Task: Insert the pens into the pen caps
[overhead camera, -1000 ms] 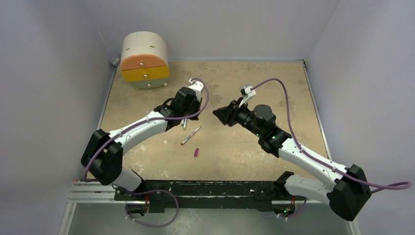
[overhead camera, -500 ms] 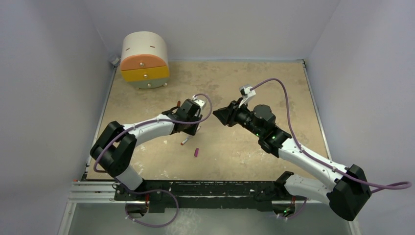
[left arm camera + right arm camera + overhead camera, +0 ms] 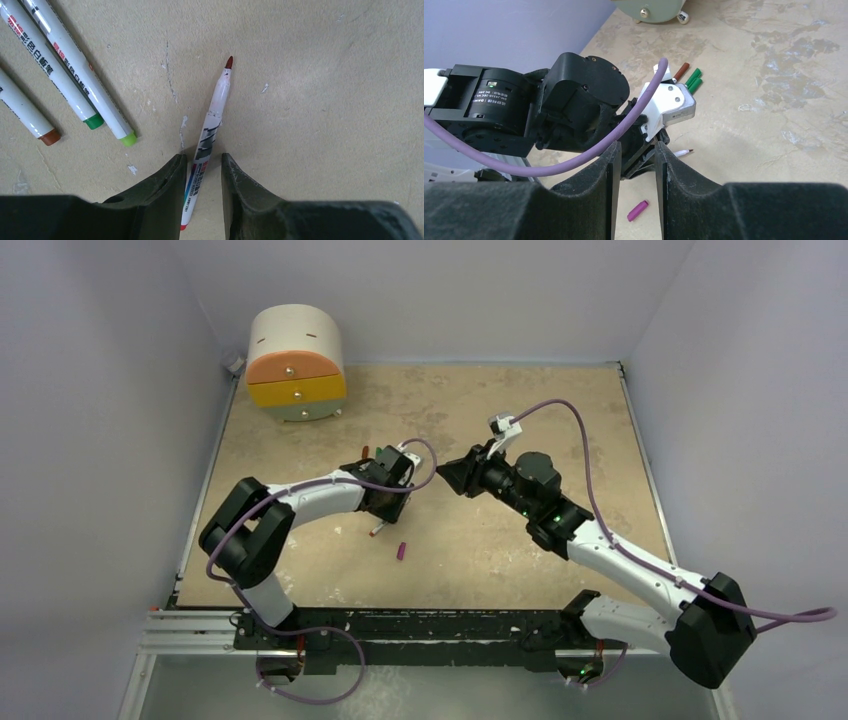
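Note:
The left gripper should close now. Its fingers are low on either side of the white pen, so it would hold the pen.
An uncapped white pen (image 3: 215, 107) with a dark red tip lies on the table, its rear half between the fingers of my left gripper (image 3: 202, 156). That gripper is open and set low around the pen, which rests against the left finger. From above, the left gripper (image 3: 388, 508) covers most of this pen (image 3: 377, 531). Three other pens (image 3: 65, 75) lie side by side to the left, with brown, green and light green ends. A magenta pen cap (image 3: 401, 551) lies alone, nearer the arm bases. My right gripper (image 3: 447, 472) hovers open and empty, facing the left wrist; the cap (image 3: 638, 210) shows below its fingers.
A round cream drawer unit (image 3: 295, 362) with orange and yellow fronts stands at the back left corner. The left arm's purple cable (image 3: 574, 155) loops in front of the right gripper. Grey walls enclose the table on three sides.
My left arm has swung toward the table's near side, from beside the three pens onto the loose pen, and its jaws have opened. The right arm has hardly moved.

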Robot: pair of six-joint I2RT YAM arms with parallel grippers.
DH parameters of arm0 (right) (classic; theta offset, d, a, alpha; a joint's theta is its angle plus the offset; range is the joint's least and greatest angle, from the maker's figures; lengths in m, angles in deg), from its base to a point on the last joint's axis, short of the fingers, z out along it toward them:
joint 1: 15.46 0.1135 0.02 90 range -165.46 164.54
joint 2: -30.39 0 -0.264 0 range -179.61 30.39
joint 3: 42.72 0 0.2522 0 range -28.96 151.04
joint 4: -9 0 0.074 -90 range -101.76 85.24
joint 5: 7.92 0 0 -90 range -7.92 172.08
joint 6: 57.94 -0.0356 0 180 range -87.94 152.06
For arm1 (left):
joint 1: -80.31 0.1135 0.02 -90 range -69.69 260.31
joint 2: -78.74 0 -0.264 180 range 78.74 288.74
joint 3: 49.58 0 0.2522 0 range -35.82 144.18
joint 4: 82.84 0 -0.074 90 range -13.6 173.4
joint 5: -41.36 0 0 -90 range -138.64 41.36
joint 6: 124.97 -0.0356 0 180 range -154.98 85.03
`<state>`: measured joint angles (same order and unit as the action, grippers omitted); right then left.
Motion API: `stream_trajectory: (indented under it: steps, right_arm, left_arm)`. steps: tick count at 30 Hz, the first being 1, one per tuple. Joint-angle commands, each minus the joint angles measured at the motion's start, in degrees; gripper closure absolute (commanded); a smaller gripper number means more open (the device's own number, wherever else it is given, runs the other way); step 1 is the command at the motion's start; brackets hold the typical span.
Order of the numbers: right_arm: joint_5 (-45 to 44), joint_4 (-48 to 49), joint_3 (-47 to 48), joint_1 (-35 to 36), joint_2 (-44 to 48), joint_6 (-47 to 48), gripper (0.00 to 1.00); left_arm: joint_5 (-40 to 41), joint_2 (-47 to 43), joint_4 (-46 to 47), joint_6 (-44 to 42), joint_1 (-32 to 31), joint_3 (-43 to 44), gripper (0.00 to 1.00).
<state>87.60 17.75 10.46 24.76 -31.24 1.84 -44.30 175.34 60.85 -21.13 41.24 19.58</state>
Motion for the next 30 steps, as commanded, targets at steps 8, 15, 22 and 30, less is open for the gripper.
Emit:
stream_trajectory:
  steps: [8, 15, 22, 30]
  right_arm:
    - [-1.3, 1.9, 1.7, -0.5, 2.8, -0.7, 0.68]
    - [-4.2, -1.4, 3.0, -1.3, 6.9, 0.4, 0.65]
    - [-20.6, -14.4, 5.4, -1.3, 7.4, 3.0, 0.64]
    - [-24.4, -19.8, 0.3, -1.2, 11.0, 1.3, 0.64]
  left_arm:
    - [-0.6, 4.6, -2.8, -1.6, -0.6, 2.1, 0.78]
    - [-2.6, 3.7, -2.7, -2.1, -0.9, 2.4, 1.0]
    - [-2.6, 1.3, -1.7, -1.7, -0.9, 2.4, 1.0]
    - [0.2, -10.0, 7.0, -0.6, -0.9, 1.5, 1.0]
